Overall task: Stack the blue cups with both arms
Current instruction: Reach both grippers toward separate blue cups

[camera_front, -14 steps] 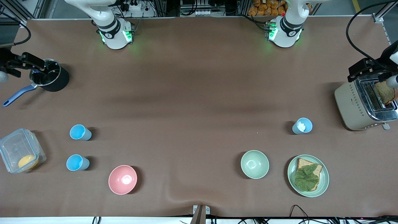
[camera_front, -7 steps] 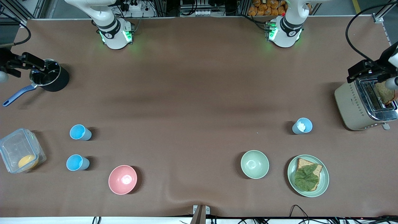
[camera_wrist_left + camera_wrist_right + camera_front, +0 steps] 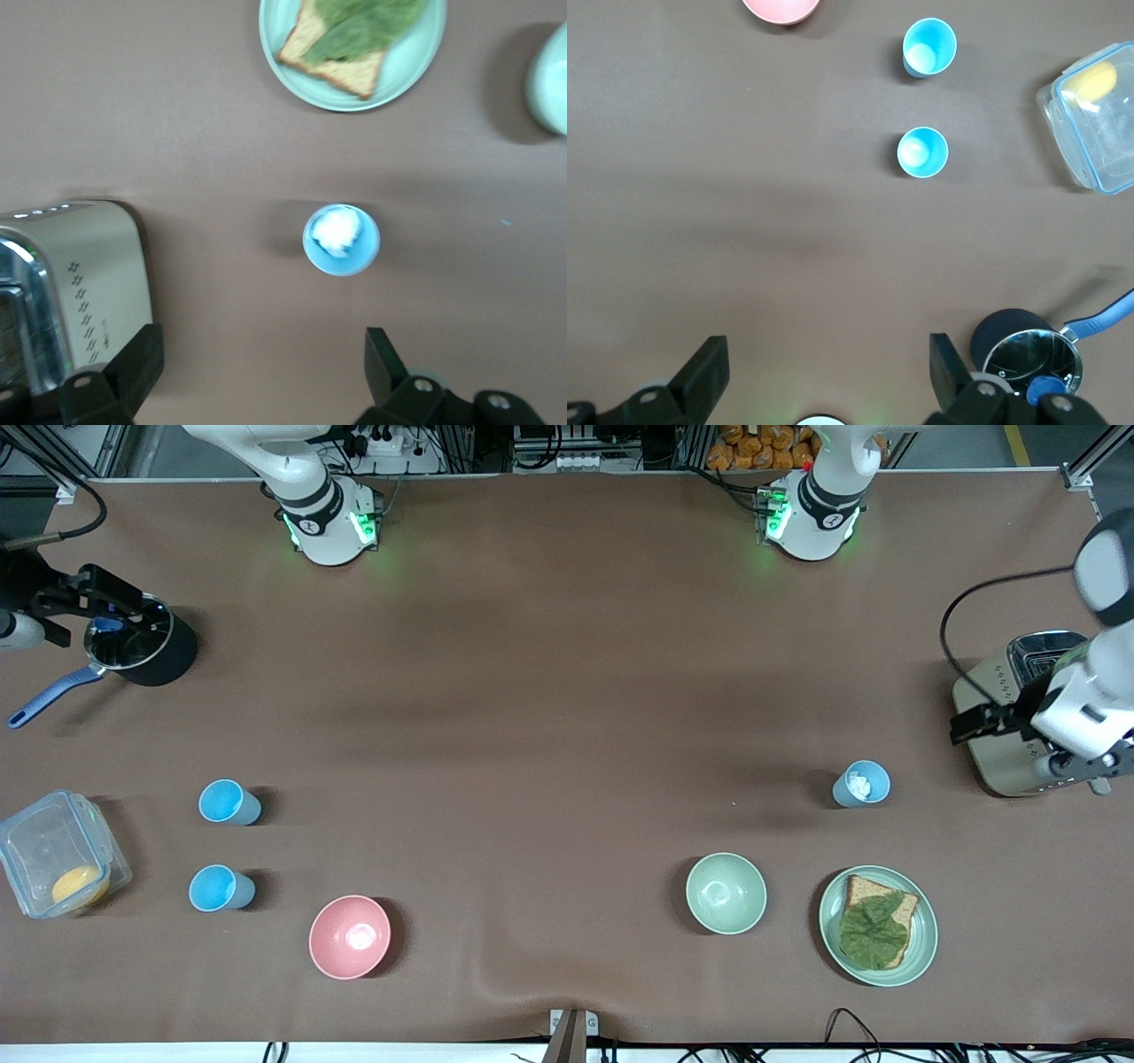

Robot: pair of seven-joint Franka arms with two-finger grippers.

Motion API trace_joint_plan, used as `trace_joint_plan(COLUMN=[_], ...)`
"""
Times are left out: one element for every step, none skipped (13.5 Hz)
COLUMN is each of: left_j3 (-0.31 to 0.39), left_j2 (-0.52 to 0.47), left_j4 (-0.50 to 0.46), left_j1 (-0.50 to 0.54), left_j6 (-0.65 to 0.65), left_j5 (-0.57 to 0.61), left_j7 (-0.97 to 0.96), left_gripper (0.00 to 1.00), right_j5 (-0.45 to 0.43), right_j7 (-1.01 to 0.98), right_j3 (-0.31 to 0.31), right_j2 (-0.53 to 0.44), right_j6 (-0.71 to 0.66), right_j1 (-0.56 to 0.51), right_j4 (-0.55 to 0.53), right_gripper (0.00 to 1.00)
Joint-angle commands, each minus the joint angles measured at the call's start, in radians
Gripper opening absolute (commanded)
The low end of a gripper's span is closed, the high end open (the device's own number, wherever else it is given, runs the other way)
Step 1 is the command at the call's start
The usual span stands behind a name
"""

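Next, the left gripper grabs the light blue cup with the white tissue in it by its rim (image 3: 870,764) (image 3: 341,207) to bring it over to the other blue cups for stacking.
Two bright sky-blue cups (image 3: 229,802) (image 3: 221,888) stand upright side by side toward the right arm's end of the table. They also show in the right wrist view (image 3: 922,152) (image 3: 929,47). A dull grey-blue cup (image 3: 861,784) holding something white stands toward the left arm's end, beside the toaster; it shows in the left wrist view (image 3: 341,239). My left gripper (image 3: 983,722) is open and empty in the air at the toaster's edge (image 3: 259,372). My right gripper (image 3: 106,598) is open and empty over the black pot (image 3: 824,372).
A toaster (image 3: 1005,717) stands at the left arm's end. A black pot (image 3: 146,651) with a blue handle and a clear container (image 3: 58,850) holding something yellow are at the right arm's end. A pink bowl (image 3: 349,936), a pale green bowl (image 3: 726,892) and a plate (image 3: 921,948) with bread and lettuce lie near the front camera.
My left arm has swung off the toaster's slots toward the grey-blue cup, and its wrist now covers part of the toaster. My right gripper has shifted slightly over the pot. The cups have not moved.
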Motion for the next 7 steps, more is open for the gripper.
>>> trace_joint_plan(left_j3=[-0.005, -0.007, -0.007, -0.009, -0.012, -0.016, -0.019], left_j2=[0.013, 0.053, 0.090, 0.113, 0.130, 0.141, 0.158], left_j4=[-0.156, -0.167, -0.166, -0.161, -0.162, -0.165, -0.164], left_j1=[0.033, 0.045, 0.047, 0.045, 0.039, 0.038, 0.034], left_j6=[0.189, 0.242, 0.269, 0.287, 0.304, 0.310, 0.317], left_j5=[0.007, 0.007, 0.007, 0.003, 0.003, 0.003, 0.003], left_j7=[0.006, 0.009, 0.008, 0.003, 0.003, 0.003, 0.003], left_gripper=[1.00, 1.00, 1.00, 1.00, 1.00, 1.00, 0.91], right_j5=[-0.008, -0.015, -0.015, -0.007, 0.004, 0.005, 0.004], right_j7=[0.000, 0.007, 0.004, 0.000, 0.000, 0.000, -0.003], right_j3=[0.001, -0.002, -0.006, -0.008, -0.006, -0.006, -0.008], right_j2=[0.003, 0.045, 0.076, 0.111, 0.150, 0.196, 0.255], right_j6=[-0.011, -0.018, -0.056, -0.061, -0.061, -0.061, -0.068], right_j1=[0.033, 0.056, 0.043, 0.007, -0.031, -0.039, -0.043], right_j4=[0.003, -0.002, 0.004, 0.006, 0.009, 0.007, 0.004], right_gripper=[1.00, 1.00, 1.00, 1.00, 1.00, 1.00, 1.00])
